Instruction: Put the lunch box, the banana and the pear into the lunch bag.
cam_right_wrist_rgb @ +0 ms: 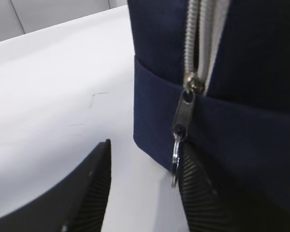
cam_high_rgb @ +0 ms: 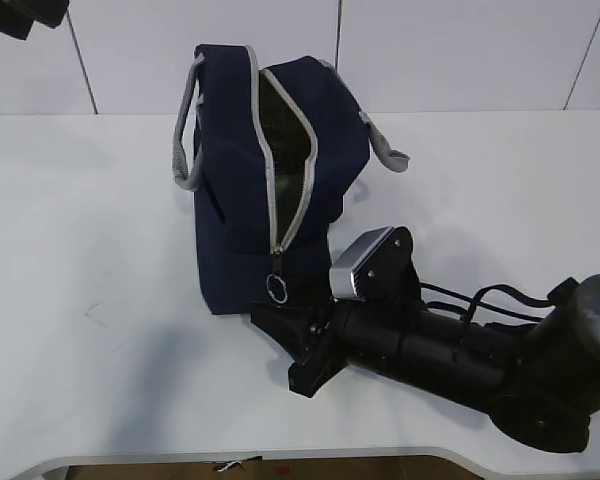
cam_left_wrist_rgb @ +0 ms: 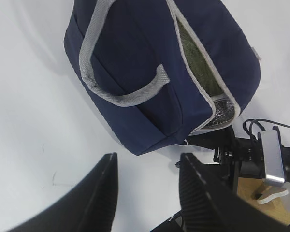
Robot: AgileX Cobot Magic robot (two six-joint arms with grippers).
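The zipper slider (cam_high_rgb: pixel 276 251) sits close against the navy fabric, but the ring pull hangs free at its loose end ring (cam_high_rgb: pixel 277 289). My right gripper will grab the ring pull there next.
The navy lunch bag (cam_high_rgb: pixel 250 180) stands on the white table, its grey zipper (cam_high_rgb: pixel 295 170) unzipped down the near end. The ring pull (cam_high_rgb: pixel 277 288) hangs at the bottom of the zipper. My right gripper (cam_high_rgb: pixel 280 350) lies low on the table at the bag's near end, open. In the right wrist view the ring pull (cam_right_wrist_rgb: pixel 175 154) hangs against the inner face of the right finger (cam_right_wrist_rgb: pixel 198 193). My left gripper (cam_left_wrist_rgb: pixel 150 157) hovers open high to the left of the bag (cam_left_wrist_rgb: pixel 150 72), holding nothing. Dull green (cam_left_wrist_rgb: pixel 198 63) shows through the opening. The lunch box, banana and pear are out of view.
Grey strap handles (cam_high_rgb: pixel 185 140) hang down on both sides of the bag. The right arm (cam_high_rgb: pixel 460 350) stretches across the front right of the table (cam_high_rgb: pixel 80 300). The table's front edge (cam_high_rgb: pixel 280 460) runs just in front of the arm. A wall rises behind the table.
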